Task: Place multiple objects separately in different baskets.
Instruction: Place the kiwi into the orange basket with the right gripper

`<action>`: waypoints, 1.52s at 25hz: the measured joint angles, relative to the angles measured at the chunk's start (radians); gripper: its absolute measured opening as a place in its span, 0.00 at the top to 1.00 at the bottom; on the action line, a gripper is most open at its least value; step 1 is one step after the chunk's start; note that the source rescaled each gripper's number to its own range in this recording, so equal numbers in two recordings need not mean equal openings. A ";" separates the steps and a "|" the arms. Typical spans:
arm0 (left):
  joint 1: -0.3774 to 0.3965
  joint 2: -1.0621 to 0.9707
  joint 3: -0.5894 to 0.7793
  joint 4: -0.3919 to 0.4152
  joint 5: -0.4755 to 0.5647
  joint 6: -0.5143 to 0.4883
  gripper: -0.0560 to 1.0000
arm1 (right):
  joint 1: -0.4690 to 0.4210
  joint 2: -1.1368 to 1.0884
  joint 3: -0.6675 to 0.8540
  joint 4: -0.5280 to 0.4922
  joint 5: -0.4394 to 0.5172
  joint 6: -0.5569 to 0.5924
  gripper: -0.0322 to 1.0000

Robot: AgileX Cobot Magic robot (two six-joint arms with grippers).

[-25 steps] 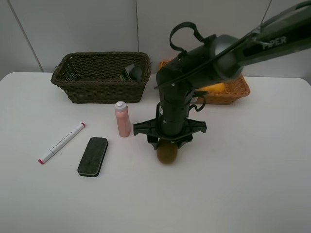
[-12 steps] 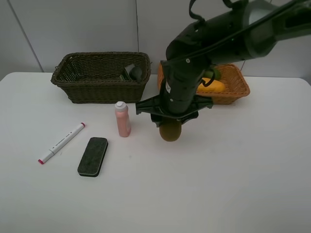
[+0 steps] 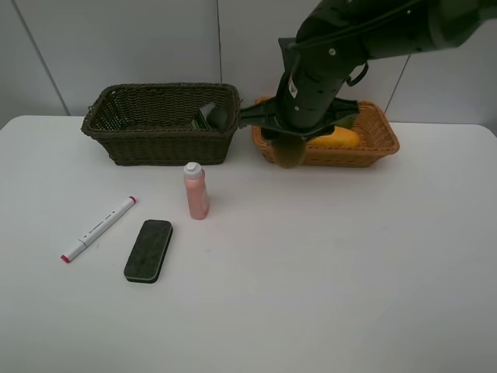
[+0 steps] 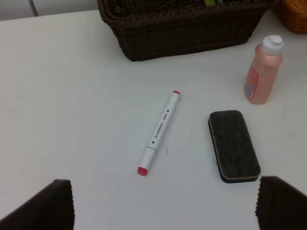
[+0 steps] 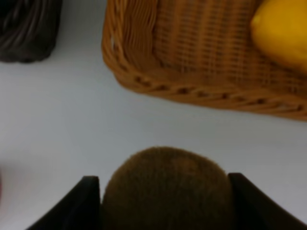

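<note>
My right gripper should keep holding the brown kiwi until it's inside the basket, so it needs to move about 13 cm across, over the orange basket, and about 3 cm down before letting go; the right wrist view shows the kiwi still over the table, short of the basket's front rim.
My right gripper (image 3: 290, 144) is shut on the brown kiwi (image 3: 290, 155) and holds it in the air at the front left corner of the orange-tan basket (image 3: 371, 152). The right wrist view shows the kiwi (image 5: 165, 187) between both fingers (image 5: 84, 206), just short of the basket's rim (image 5: 144, 81); a yellow mango (image 5: 280, 33) lies inside. The pink bottle (image 3: 196, 191), white marker (image 3: 99, 228) and black eraser (image 3: 148, 250) are on the table. A dark green bottle (image 3: 210, 116) lies in the dark basket (image 3: 147, 144). My left gripper (image 4: 168, 206) hangs open above the marker (image 4: 160, 130) and eraser (image 4: 234, 146).
The white table ends at a grey wall right behind both baskets. The two baskets stand side by side with a narrow gap between them. The pink bottle (image 4: 261, 72) stands upright in front of the dark basket (image 4: 182, 28).
My right gripper has lifted the kiwi off the table beside the pink bottle and carried it back and to the right, up to the orange-tan basket. Nothing else has moved.
</note>
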 joint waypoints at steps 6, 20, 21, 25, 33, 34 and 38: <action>0.000 0.000 0.000 0.000 0.000 0.000 0.00 | -0.084 0.000 -0.014 -0.105 -0.140 -0.002 0.62; 0.000 0.000 0.000 0.000 0.000 0.000 0.00 | -0.277 0.080 -0.014 -0.132 -0.463 -0.002 0.62; 0.000 0.000 0.000 0.000 0.000 0.000 0.00 | -0.288 0.091 -0.014 -0.132 -0.477 -0.002 0.62; 0.000 0.000 0.000 0.000 0.000 0.000 0.00 | -0.308 0.127 -0.014 -0.131 -0.541 -0.002 0.62; 0.000 0.000 0.000 0.000 0.000 0.000 0.00 | -0.309 0.192 -0.014 -0.111 -0.668 0.000 0.62; 0.000 0.000 0.000 0.000 0.000 0.000 0.00 | -0.309 0.200 -0.014 -0.108 -0.675 0.001 0.62; 0.000 0.000 0.000 0.000 0.000 0.000 0.00 | -0.309 0.209 -0.014 -0.106 -0.687 0.001 0.62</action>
